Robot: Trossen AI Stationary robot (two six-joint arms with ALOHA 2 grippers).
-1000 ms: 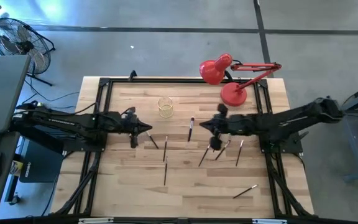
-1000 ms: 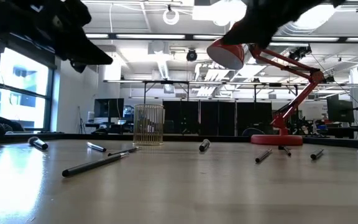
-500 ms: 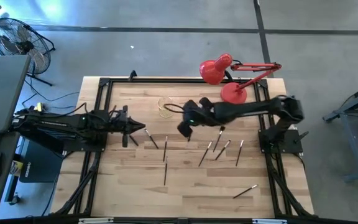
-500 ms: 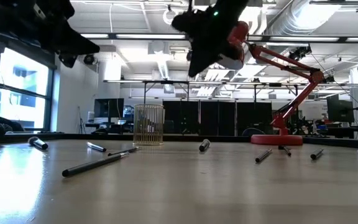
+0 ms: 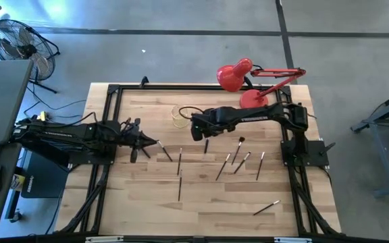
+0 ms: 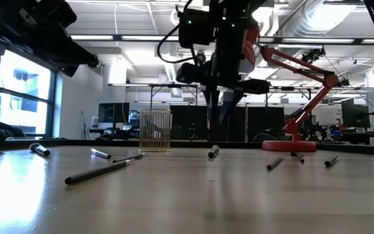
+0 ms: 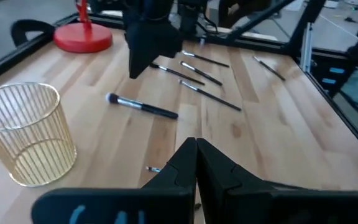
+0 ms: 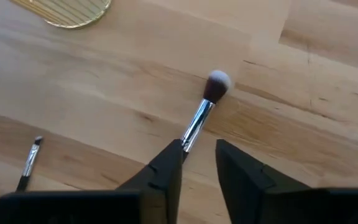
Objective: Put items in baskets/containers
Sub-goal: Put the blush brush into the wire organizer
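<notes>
I need to stand the brush in the cup, so I should grab the brush by its silver ferrule [image 8: 197, 122] with my right gripper next.
Several thin dark brushes lie flat on the wooden table [image 5: 140, 202]. One brush [image 5: 206, 143] with a silvery ferrule and a pale tip lies right of the clear yellowish ribbed cup [image 5: 179, 116]. My right gripper [image 5: 198, 133] hangs over this brush, fingers pointing down and open. In the right wrist view the brush [image 8: 199, 118] runs from between the fingers [image 8: 169, 168]. In the low view the gripper [image 6: 223, 120] is above the table and the brush [image 6: 213, 152]. My left gripper [image 5: 155, 143] is shut and empty, left of another brush [image 5: 166, 152].
A red desk lamp [image 5: 252, 101] stands with its round base at the far right. More brushes lie right of centre [image 5: 242, 162] and one near the front [image 5: 267, 207]. A black frame [image 5: 107, 121] runs round the table. The cup stands upright [image 7: 23, 134].
My right gripper has swung from right of centre toward the table's left and far side, has tipped to point down, and now stands over the brush beside the cup. My left gripper has drawn back a little toward the left edge. No brush has moved.
</notes>
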